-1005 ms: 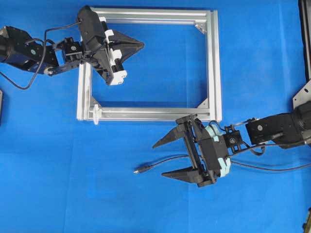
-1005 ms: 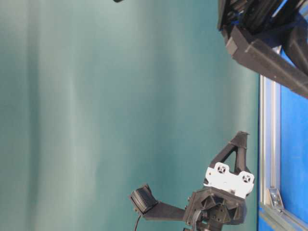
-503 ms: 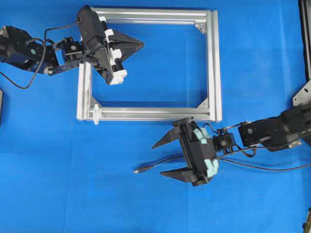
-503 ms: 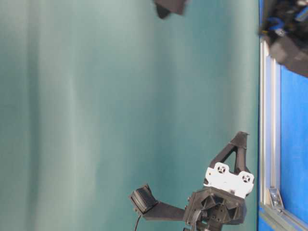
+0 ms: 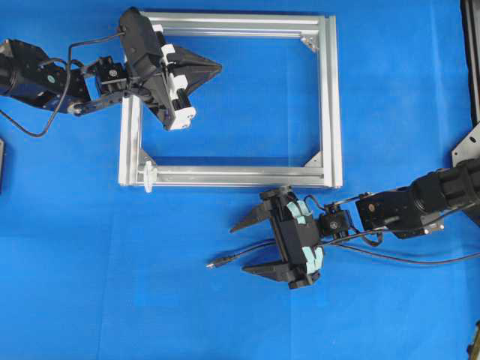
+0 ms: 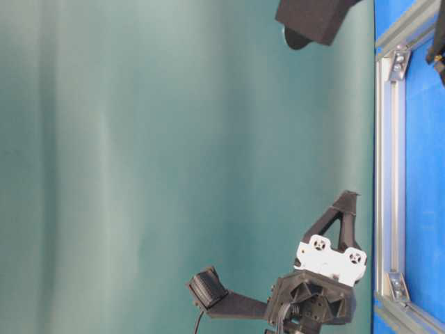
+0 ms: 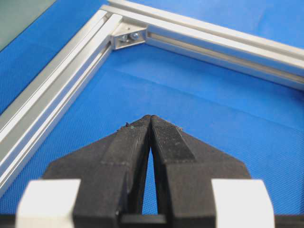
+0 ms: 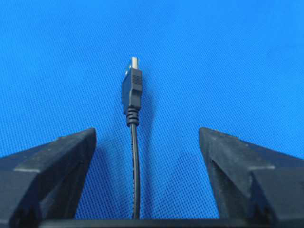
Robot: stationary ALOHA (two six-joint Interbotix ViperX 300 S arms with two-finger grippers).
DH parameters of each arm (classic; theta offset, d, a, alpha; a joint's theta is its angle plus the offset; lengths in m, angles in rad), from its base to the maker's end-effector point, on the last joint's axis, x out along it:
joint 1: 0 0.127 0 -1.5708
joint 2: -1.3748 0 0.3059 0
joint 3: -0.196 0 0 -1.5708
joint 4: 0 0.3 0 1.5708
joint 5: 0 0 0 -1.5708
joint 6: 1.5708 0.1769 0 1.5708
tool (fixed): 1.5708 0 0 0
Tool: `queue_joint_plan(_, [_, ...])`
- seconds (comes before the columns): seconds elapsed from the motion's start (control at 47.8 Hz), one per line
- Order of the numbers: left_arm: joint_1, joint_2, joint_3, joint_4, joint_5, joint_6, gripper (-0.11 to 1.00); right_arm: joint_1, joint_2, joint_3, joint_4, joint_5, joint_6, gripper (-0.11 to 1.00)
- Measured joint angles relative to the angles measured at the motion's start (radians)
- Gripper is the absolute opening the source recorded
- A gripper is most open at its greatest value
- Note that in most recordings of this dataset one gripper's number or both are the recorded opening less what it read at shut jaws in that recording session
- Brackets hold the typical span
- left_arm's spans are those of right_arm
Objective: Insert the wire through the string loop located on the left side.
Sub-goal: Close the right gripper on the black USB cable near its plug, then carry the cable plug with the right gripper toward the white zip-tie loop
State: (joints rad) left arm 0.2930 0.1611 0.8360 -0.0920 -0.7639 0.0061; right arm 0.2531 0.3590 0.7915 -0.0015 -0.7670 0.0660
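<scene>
I should grab the wire just behind the collar (image 5: 244, 252) with my right gripper next. The wire is thin and bendy, and a thick plug (image 5: 222, 261) at its end could droop.
The wire (image 5: 255, 247) lies on the blue cloth below the frame, with its plug tip (image 5: 213, 263) pointing left. My right gripper (image 5: 240, 248) is open and straddles the wire just behind the plug. In the right wrist view the wire (image 8: 135, 161) runs between the fingers of the right gripper (image 8: 147, 135) without touching either, and the plug (image 8: 131, 90) lies ahead of them. The string loop (image 5: 148, 176) is a small white piece at the lower left corner of the aluminium frame (image 5: 330, 97). My left gripper (image 5: 219, 69) is shut and empty, hovering inside the frame's upper left; the left gripper's (image 7: 151, 118) tips meet.
The frame's rails (image 7: 47, 95) and a corner bracket (image 7: 128, 35) lie ahead of the left gripper. A thinner black cable (image 5: 420, 260) trails right from the right arm. The right arm's body (image 5: 405, 210) reaches in from the right edge.
My right gripper has moved left along the wire, closer to the plug, and its jaws have narrowed a little. The left arm has not moved.
</scene>
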Motion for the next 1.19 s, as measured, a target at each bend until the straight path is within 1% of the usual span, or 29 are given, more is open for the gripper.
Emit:
queue_joint_plan(0.042, [0.000,0.000,0.000,0.002,0.000,0.000,0.00,0.002,0.000,0.000,0.000,0.000,0.000,0.71])
queue_joint_plan(0.209, [0.000,0.000,0.000,0.002,0.003,0.000,0.00,0.002,0.000,0.000,-0.002,0.000,-0.005,0.21])
queue_joint_plan(0.272, [0.000,0.000,0.000,0.002,0.003,0.000,0.00,0.002,0.000,0.000,-0.002,0.000,-0.003,0.08])
queue_joint_plan(0.335, [0.000,0.000,0.000,0.002,0.005,0.000,0.00,0.000,0.000,0.000,-0.002,-0.002,-0.005,0.00])
queue_joint_plan(0.712, [0.002,0.000,0.000,0.002,0.008,0.000,0.00,0.002,0.000,0.000,-0.003,-0.002,-0.005,0.00])
queue_joint_plan(0.817, [0.000,0.000,0.000,0.002,0.011,0.000,0.00,0.002,-0.018,0.003,-0.003,0.006,-0.003,0.00])
queue_joint_plan(0.984, [0.002,0.000,0.000,0.002,0.014,0.000,0.00,0.002,-0.095,0.006,-0.003,0.081,-0.006,0.00])
queue_joint_plan(1.194, [0.002,0.000,0.000,0.002,0.014,0.000,0.00,0.000,-0.249,0.006,-0.003,0.236,-0.009,0.00])
